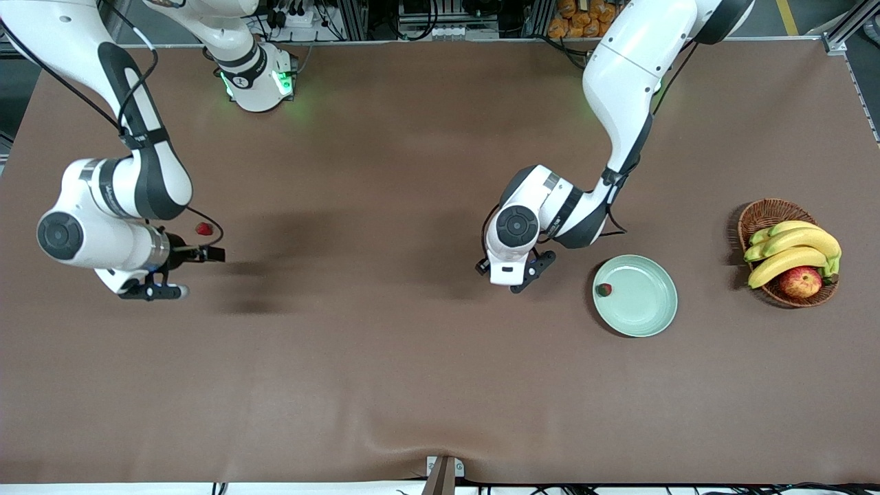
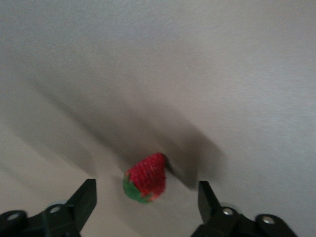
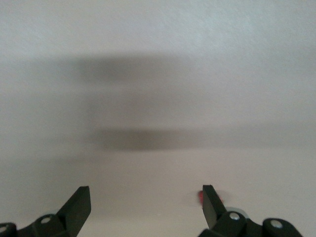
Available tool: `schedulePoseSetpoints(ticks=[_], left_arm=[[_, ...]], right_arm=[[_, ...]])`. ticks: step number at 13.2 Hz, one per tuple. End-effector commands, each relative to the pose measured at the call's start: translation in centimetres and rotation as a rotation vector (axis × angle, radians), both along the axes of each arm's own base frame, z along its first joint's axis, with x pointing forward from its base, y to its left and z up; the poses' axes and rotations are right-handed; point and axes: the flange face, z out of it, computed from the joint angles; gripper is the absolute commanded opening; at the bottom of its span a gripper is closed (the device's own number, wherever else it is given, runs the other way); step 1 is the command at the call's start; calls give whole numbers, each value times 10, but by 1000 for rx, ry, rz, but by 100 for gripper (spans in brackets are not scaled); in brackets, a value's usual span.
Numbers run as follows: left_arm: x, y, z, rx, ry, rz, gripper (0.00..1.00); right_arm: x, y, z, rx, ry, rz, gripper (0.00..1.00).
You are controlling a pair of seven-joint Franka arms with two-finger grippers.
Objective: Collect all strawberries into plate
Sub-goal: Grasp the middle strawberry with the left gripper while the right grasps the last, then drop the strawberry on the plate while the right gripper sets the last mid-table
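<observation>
My right gripper picks up the strawberry by its plump red body (image 1: 203, 228) next, to collect it into the plate (image 1: 656, 317).
A red strawberry (image 2: 146, 178) with a green cap lies on the brown table between the fingers of my left gripper (image 2: 146, 186). The gripper is open and its fingers are clear of the berry on both sides. In the front view the left hand (image 1: 512, 271) hides this berry; it hangs low over the table beside the pale green plate (image 1: 656, 317). One strawberry (image 1: 603, 289) lies in the plate near its rim. Another strawberry (image 1: 203, 228) lies toward the right arm's end of the table. My right gripper (image 1: 192, 273) is open over bare table, with the berry (image 3: 201, 197) just outside one finger.
A brown wicker basket (image 1: 763, 210) with bananas (image 1: 790, 251) and a red-yellow apple (image 1: 801, 281) stands at the left arm's end of the table, past the plate.
</observation>
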Motion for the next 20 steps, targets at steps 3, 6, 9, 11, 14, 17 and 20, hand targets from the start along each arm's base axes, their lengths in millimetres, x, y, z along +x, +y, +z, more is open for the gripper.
schedulePoseSetpoints(ticks=[3, 6, 9, 11, 14, 17, 20], left_arm=[[3, 6, 3, -2, -7, 25, 60], [7, 11, 1, -1, -6, 34, 39], [14, 18, 9, -6, -9, 56, 0], [31, 49, 38, 14, 10, 109, 0], [46, 116, 81, 84, 116, 128, 0], [66, 189, 90, 163, 140, 158, 0], [83, 244, 78, 154, 151, 132, 0]], right_arm=[[-55, -65, -42, 18, -39, 45, 96], [-70, -80, -61, 35, -7, 47, 84], [-88, -76, -79, 43, 16, 44, 79], [-97, -74, -92, 39, -5, 44, 75], [-104, -72, -101, 44, 9, 44, 59], [-108, -70, -109, 49, 24, 46, 37], [-103, -68, -103, 47, 18, 52, 0]])
